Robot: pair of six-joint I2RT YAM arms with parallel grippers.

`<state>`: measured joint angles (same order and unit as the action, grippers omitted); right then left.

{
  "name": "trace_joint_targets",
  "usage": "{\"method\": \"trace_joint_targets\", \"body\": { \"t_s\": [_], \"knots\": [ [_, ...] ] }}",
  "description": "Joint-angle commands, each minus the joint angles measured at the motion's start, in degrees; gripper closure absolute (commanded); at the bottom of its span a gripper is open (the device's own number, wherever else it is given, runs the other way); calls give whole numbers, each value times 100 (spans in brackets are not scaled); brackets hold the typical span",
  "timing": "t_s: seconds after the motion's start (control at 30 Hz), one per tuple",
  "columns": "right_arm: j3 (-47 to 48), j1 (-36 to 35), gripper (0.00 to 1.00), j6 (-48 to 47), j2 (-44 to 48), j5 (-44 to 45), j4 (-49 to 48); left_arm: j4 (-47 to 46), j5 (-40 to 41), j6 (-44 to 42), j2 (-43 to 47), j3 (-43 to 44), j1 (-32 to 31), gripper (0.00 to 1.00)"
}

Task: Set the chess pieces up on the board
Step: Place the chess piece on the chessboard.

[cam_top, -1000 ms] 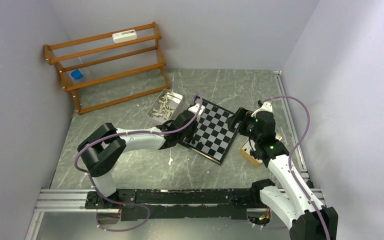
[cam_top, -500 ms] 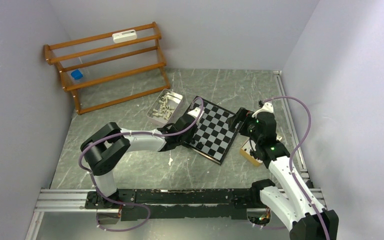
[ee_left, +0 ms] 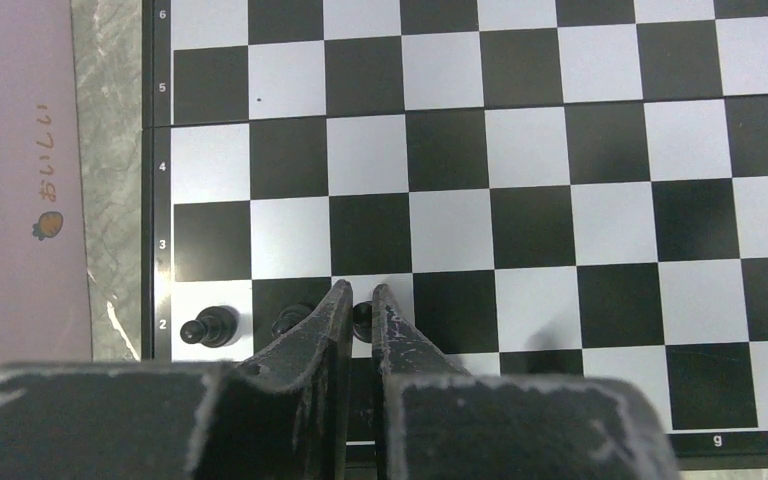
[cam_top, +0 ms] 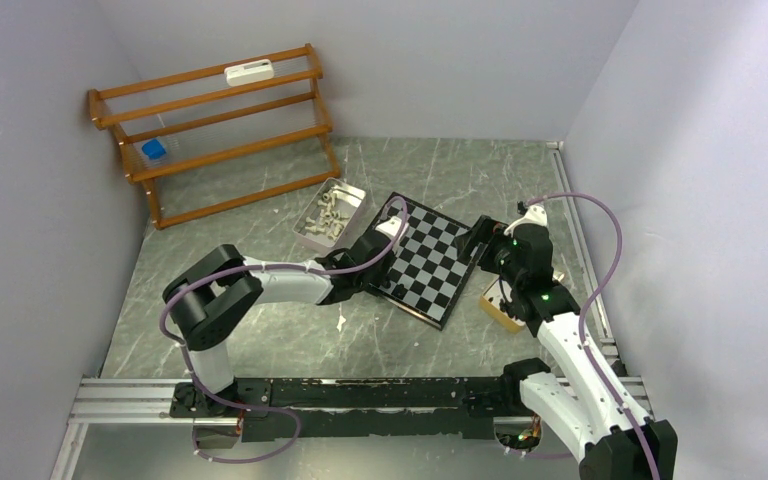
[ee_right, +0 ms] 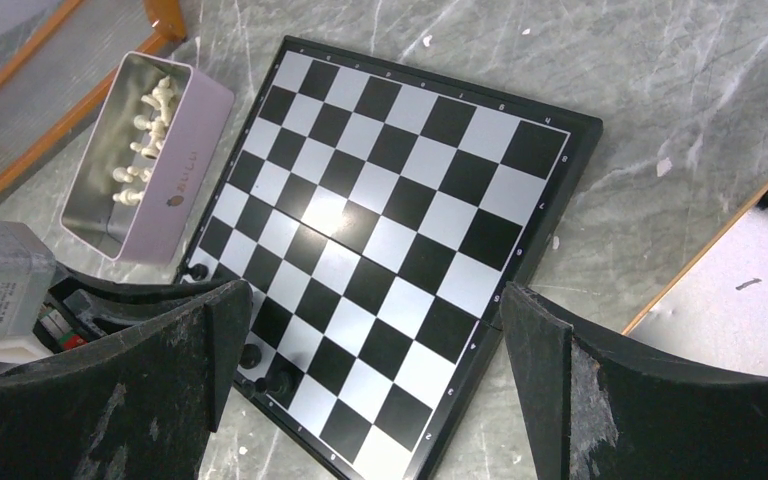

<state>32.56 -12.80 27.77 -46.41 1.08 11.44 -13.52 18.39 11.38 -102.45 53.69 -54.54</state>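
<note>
I should open my left gripper now. The black pawn is inside a white square, level with its neighbours, so it would stay in that square.
The black and white board [cam_top: 432,262] lies tilted mid-table; it also shows in the left wrist view [ee_left: 520,170] and the right wrist view [ee_right: 400,220]. My left gripper [ee_left: 361,300] is low over the board's left edge [cam_top: 384,236], shut on a black pawn [ee_left: 363,320] standing on row 2. Two more black pawns [ee_left: 210,327] [ee_left: 290,320] stand beside it in the same row. They show in the right wrist view too [ee_right: 280,378]. My right gripper [ee_right: 375,330] is wide open and empty, above the board's right edge [cam_top: 480,240].
A pink tray of cream-white pieces [cam_top: 330,212] [ee_right: 150,160] sits against the board's left side. A tan tray [cam_top: 500,305] lies right of the board under my right arm. A wooden slatted rack [cam_top: 215,130] stands at the back left.
My left gripper has shifted slightly to the front and down along the board's left edge. The right arm has not moved.
</note>
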Motion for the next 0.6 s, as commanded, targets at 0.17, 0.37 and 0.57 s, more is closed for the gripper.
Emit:
{"method": "trace_joint_targets", "body": {
  "t_s": [0.17, 0.37, 0.57],
  "knots": [
    [-35, 46, 0, -99, 117, 125, -7, -301, 35, 8, -309, -22, -100, 86],
    [-53, 42, 0, -122, 72, 112, -54, -283, 147, -40, -275, -56, -142, 85],
    [-57, 47, 0, -122, 70, 105, -68, -233, 324, -77, -151, -108, -237, 82]
  ]
}}
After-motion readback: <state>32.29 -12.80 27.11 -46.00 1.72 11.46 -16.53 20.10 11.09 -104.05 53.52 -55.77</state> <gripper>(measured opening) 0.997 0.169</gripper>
